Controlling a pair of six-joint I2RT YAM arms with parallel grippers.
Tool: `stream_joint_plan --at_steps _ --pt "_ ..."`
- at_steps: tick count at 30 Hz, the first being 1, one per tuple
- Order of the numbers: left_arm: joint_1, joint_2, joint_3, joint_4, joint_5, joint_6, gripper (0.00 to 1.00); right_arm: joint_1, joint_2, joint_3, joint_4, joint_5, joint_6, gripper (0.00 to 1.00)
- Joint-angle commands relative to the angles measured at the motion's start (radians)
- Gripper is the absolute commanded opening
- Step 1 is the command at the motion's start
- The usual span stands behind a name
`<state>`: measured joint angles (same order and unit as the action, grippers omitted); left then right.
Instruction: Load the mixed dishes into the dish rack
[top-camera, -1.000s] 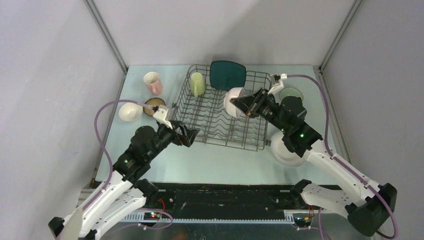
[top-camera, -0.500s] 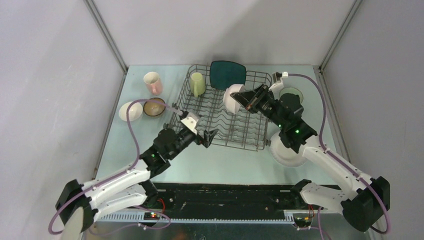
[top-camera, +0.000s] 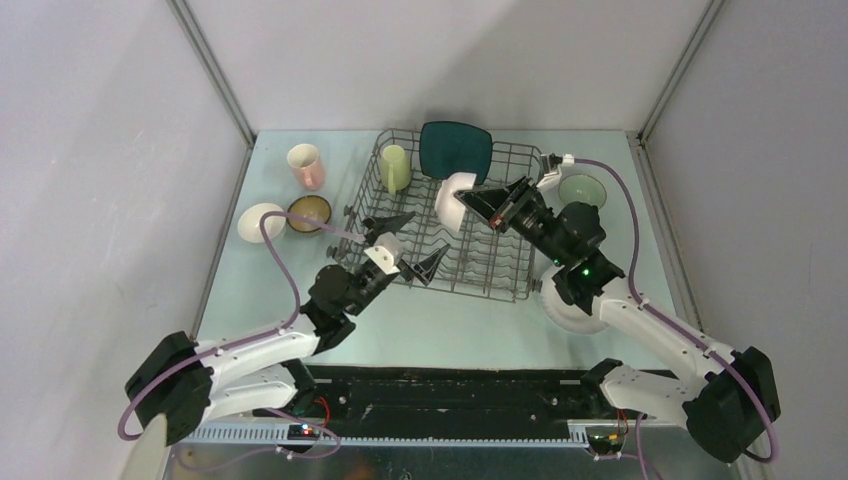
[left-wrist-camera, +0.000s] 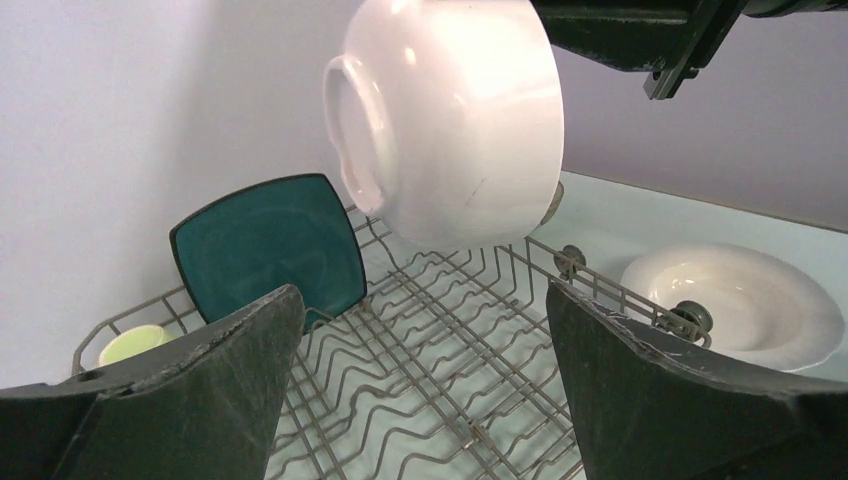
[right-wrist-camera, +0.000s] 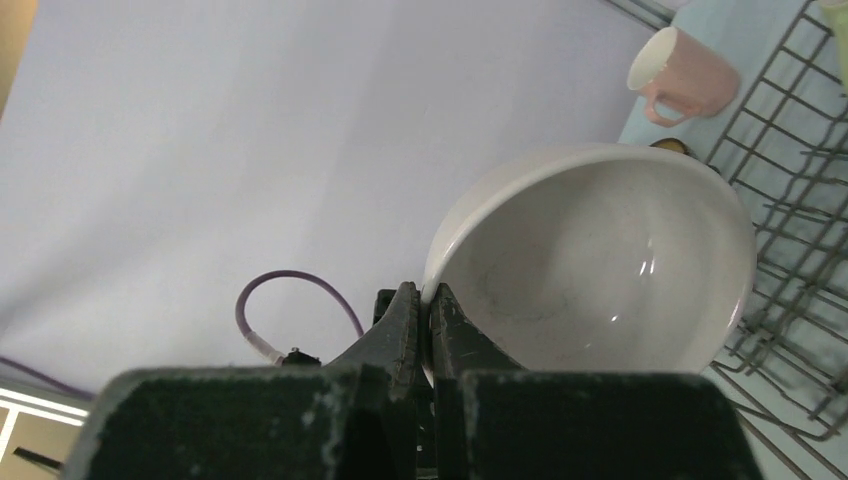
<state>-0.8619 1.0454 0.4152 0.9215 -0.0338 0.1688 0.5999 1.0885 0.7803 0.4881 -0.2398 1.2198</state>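
My left gripper takes hold of the white bowl between its base (top-camera: 441, 205) (left-wrist-camera: 360, 135) and its rim next, since my right gripper holds the bowl with its side towards the open left fingers.
My right gripper (top-camera: 487, 203) is shut on the rim of a white bowl (top-camera: 452, 200), which it holds tilted on its side above the middle of the dish rack (top-camera: 480, 272). The right wrist view shows the rim pinched between the fingers (right-wrist-camera: 427, 300) and the bowl's hollow (right-wrist-camera: 600, 260). My left gripper (top-camera: 408, 243) hangs open and empty over the rack's front left part, facing the bowl (left-wrist-camera: 460, 110). A teal square plate (top-camera: 455, 150) and a yellow-green mug (top-camera: 394, 167) stand at the rack's back.
Left of the rack sit a pink cup (top-camera: 306, 165), a white bowl (top-camera: 261, 222) and a dark brown bowl (top-camera: 309, 212). To its right are a pale green bowl (top-camera: 581, 188) and, partly under my right arm, a white round plate (top-camera: 570, 300). Grey walls enclose the table.
My left arm has swung right, from the table beside the rack to over its front left part, still open. The right gripper has carried the bowl slightly left and back.
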Motion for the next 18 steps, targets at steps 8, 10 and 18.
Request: stream_joint_plan --at_steps 8,10,18 --pt "-0.01 0.03 0.1 0.028 0.057 0.088 1.0 0.045 0.013 0.008 0.161 -0.004 0.038 0.0" --pt "-0.013 0.033 0.114 0.004 0.054 0.109 1.0 0.052 0.018 0.008 0.158 0.002 0.04 0.0" --pt "-0.019 0.028 0.155 -0.068 0.085 0.157 0.88 0.072 0.028 0.008 0.169 0.014 0.04 0.0"
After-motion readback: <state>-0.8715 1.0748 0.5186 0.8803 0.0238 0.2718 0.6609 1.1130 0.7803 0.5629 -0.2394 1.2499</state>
